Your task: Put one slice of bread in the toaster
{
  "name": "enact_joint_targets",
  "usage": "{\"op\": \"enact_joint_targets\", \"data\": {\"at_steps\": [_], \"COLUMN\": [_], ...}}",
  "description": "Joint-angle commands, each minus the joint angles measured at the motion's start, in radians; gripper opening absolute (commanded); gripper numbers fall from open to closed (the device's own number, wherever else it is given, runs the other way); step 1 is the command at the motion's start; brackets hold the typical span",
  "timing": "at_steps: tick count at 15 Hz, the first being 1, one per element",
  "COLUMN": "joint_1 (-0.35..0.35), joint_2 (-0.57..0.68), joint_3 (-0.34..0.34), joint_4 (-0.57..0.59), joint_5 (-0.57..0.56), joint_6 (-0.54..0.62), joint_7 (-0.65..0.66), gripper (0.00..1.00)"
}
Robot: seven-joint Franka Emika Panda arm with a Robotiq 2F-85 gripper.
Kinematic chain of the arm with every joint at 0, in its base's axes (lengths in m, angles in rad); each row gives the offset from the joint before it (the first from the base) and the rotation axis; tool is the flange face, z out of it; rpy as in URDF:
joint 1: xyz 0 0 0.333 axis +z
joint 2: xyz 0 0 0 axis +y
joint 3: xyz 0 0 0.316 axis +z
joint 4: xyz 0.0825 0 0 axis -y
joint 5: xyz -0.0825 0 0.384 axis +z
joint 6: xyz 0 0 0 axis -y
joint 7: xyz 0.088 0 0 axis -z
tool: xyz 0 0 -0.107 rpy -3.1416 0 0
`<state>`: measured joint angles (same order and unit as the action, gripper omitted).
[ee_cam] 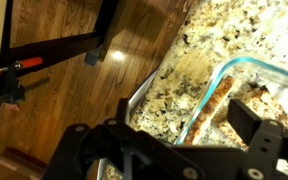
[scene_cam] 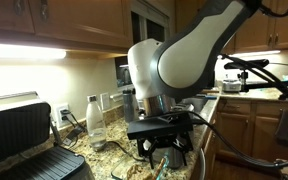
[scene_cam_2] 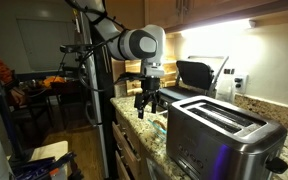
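Note:
The gripper grabs the standing slice of bread (ee_cam: 210,108) by its exposed edge next, fingers across its flat sides. The slice's opposite edge stays free to enter the toaster.
In the wrist view a tan, golden-brown slice of bread (ee_cam: 210,108) stands on its edge inside a clear glass dish (ee_cam: 269,68) on the speckled granite counter. My gripper (ee_cam: 184,118) is open above the dish, with one dark finger on each side of the slice and apart from it. Another brown piece (ee_cam: 256,98) lies deeper in the dish. The shiny steel toaster (scene_cam_2: 224,135) stands in the foreground of an exterior view, to the right of my gripper (scene_cam_2: 147,101). My gripper also shows low over the counter in an exterior view (scene_cam: 164,150).
A black and silver grill press (scene_cam: 24,135) stands open on the counter and shows in both exterior views (scene_cam_2: 194,72). A clear bottle (scene_cam: 96,118) stands by the wall. The counter edge drops to a wooden floor (ee_cam: 74,90). A tripod stand (scene_cam_2: 89,70) is beside the counter.

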<state>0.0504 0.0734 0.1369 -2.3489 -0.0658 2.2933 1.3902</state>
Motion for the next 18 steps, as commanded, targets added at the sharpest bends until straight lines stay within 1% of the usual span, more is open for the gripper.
{"op": "enact_joint_targets", "data": {"at_steps": [1,8,18], "joint_1": [0.023,0.029,0.04], "joint_2": [0.028,0.1,0.154], "joint_3": [-0.032,-0.061,-0.09], "joint_4": [0.043,0.11,0.11], "joint_5": [0.002,0.007,0.041], "joint_6": [0.007,0.006,0.018], "joint_7": [0.041,0.056,0.064], "gripper": [1.0,1.0,1.0]}}
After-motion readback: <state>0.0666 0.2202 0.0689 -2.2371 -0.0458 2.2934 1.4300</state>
